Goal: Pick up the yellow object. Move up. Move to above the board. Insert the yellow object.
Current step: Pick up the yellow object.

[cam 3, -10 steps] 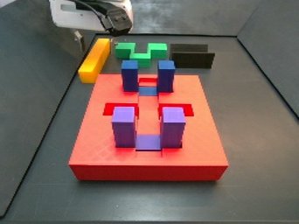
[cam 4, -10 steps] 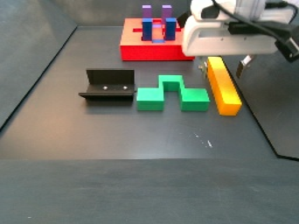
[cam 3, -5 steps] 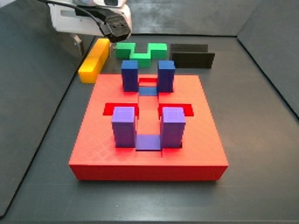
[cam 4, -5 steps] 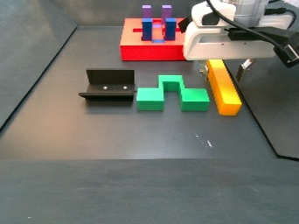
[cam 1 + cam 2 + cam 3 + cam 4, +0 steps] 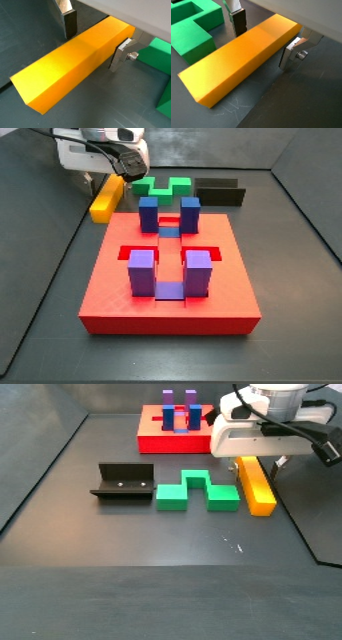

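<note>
Next, my gripper grabs across the yellow bar's long sides, to insert the bar into the board.
The yellow object (image 5: 73, 65) is a long orange-yellow bar lying flat on the grey floor; it shows in both wrist views (image 5: 238, 62) and both side views (image 5: 104, 198) (image 5: 257, 489). My gripper (image 5: 95, 39) is down over one end of it, with one finger on each long side (image 5: 264, 37). The jaws are open: a gap of floor shows between one finger (image 5: 69, 22) and the bar, and the other finger (image 5: 120, 52) stands close against it. The red board (image 5: 171, 278) with blue and purple posts lies apart from the bar (image 5: 177, 439).
A green notched block (image 5: 198, 491) lies right beside the bar and shows in both wrist views (image 5: 194, 30). The dark fixture (image 5: 123, 482) stands beyond the green block. Dark walls (image 5: 40, 258) enclose the floor.
My gripper has come down, so its fingers now straddle the end of the yellow bar. The bar and the other pieces have not moved.
</note>
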Tool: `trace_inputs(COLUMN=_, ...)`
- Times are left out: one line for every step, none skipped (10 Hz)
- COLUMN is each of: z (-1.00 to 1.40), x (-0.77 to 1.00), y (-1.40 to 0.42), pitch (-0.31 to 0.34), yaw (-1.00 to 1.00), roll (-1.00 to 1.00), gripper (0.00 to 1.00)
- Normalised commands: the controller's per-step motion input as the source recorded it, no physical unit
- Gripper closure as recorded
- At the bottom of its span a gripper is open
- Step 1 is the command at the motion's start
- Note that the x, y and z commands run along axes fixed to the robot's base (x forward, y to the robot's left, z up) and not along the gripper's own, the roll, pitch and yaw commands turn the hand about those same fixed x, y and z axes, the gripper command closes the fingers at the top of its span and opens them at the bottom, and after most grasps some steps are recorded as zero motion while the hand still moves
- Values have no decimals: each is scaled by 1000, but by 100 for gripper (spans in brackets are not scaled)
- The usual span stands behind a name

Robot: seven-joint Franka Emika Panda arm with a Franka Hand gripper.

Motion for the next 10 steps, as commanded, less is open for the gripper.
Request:
trace_inputs(z=-11, x=0, y=0, pitch=21, yaw=-74, roll=66, gripper=0)
trace_inputs(z=0, x=0, y=0, pitch=0, yaw=0, roll=6, gripper=0)
trace_inputs(z=0, x=-11, y=0, pitch=0, yaw=-11, roll=60, gripper=0)
trace_inputs(z=-6, x=-20, y=-31, pitch=0, yaw=-6, roll=61, gripper=0)
trace_inputs(z=-9, x=0, y=0, pitch=0, yaw=0, roll=14, gripper=0)
trace_inputs(z=0, x=0, y=0, pitch=0, yaw=0, roll=0, gripper=0)
trace_inputs(z=0, x=0, y=0, pitch=0, yaw=0, roll=0, gripper=100)
trace_inputs(z=0, x=0, y=0, pitch=0, yaw=0, roll=0, gripper=100)
trace_inputs(z=0, x=0, y=0, pitch=0, yaw=0, roll=0, gripper=100)
trace_inputs(z=0, x=0, y=0, pitch=0, yaw=0, roll=0, gripper=100)
